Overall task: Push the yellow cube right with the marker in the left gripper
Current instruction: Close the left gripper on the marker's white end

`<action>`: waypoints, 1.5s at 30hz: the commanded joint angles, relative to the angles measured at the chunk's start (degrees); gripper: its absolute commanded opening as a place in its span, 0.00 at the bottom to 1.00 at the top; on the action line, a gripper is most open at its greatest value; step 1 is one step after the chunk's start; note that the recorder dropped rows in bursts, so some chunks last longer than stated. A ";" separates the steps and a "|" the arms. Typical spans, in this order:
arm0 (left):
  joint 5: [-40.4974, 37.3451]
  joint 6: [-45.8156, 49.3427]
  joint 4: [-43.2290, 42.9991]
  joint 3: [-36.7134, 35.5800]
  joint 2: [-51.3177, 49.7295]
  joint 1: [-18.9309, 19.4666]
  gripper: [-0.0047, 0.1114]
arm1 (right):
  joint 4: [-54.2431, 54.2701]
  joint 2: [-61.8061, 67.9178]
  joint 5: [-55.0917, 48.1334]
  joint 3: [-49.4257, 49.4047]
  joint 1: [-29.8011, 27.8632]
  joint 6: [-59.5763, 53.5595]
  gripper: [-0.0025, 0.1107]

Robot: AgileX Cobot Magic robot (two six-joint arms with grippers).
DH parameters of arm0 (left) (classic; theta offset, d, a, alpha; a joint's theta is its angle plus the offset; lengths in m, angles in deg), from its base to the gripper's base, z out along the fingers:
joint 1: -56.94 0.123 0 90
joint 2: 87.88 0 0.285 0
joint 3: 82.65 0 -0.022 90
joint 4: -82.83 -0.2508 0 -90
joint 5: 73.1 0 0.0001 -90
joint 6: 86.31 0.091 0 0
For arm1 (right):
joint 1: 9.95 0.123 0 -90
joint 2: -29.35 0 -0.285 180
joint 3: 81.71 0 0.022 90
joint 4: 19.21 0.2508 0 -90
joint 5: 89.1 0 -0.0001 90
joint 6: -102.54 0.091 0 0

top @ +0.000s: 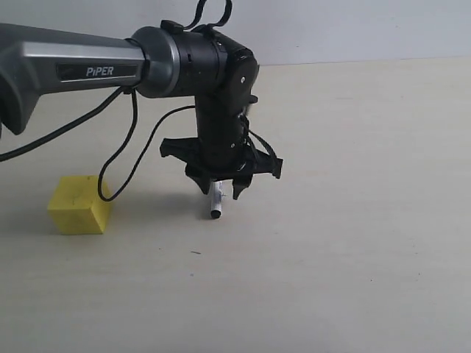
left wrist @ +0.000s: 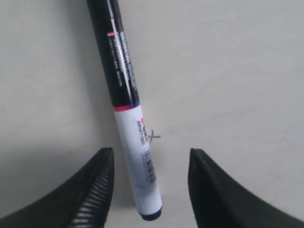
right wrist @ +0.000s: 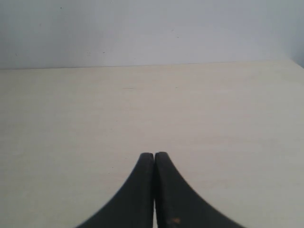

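The marker's black cap has to stay free to push the yellow cube (top: 79, 204). My left gripper should grab the marker's white body (top: 216, 198) next.
The yellow cube (top: 79, 204) sits on the pale table at the left. My left gripper (top: 219, 188) points straight down, well to the right of the cube, and it is open. The marker (top: 215, 202) lies between its fingers. In the left wrist view the marker (left wrist: 129, 123) shows its black cap, white printed barrel and dark end. There is a gap between it and each finger (left wrist: 95, 190), so my left gripper (left wrist: 151, 152) does not hold it. My right gripper (right wrist: 154, 155) is shut on nothing over bare table; the exterior view does not show it.
The left arm's grey and black link (top: 88, 70) reaches in from the upper left, with loose black cables (top: 121, 158) hanging down near the cube. A pale wall (right wrist: 152, 28) stands behind the table's far edge.
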 commanded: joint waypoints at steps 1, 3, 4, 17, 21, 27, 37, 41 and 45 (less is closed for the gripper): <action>0.75 3.71 1.83 0.29 -0.16 0.88 0.46 | 0.00 -0.28 0.38 -0.26 -0.36 -0.36 0.02; 1.17 4.69 1.83 0.29 -0.16 1.10 0.46 | 0.00 -0.28 0.38 -0.26 -0.36 -0.36 0.02; 1.17 4.69 1.83 0.29 -0.16 1.10 0.46 | 0.00 -0.28 0.38 -0.26 -0.36 -0.36 0.02; 6.09 4.60 1.83 -3.08 -0.51 1.32 0.46 | 0.00 -0.28 0.38 -0.26 -0.36 -0.36 0.02; 6.38 3.21 1.83 -3.09 -0.51 1.32 0.46 | 0.00 -0.28 0.38 -0.26 -0.36 -0.36 0.02; 7.16 1.09 1.83 -3.62 -0.51 1.32 0.46 | 0.00 -0.28 0.38 -0.26 -0.36 -0.36 0.02; 8.45 1.09 1.72 -4.42 -0.51 1.32 0.28 | 0.00 -0.28 0.38 -0.26 -0.36 -0.36 0.02; 7.96 1.09 1.72 -4.42 -0.39 1.32 0.04 | 0.00 -0.28 0.38 -0.26 -0.36 -0.36 0.02; 5.89 1.83 1.16 -4.42 1.91 1.32 0.04 | 0.00 -0.28 0.38 -0.26 -0.36 -0.36 0.02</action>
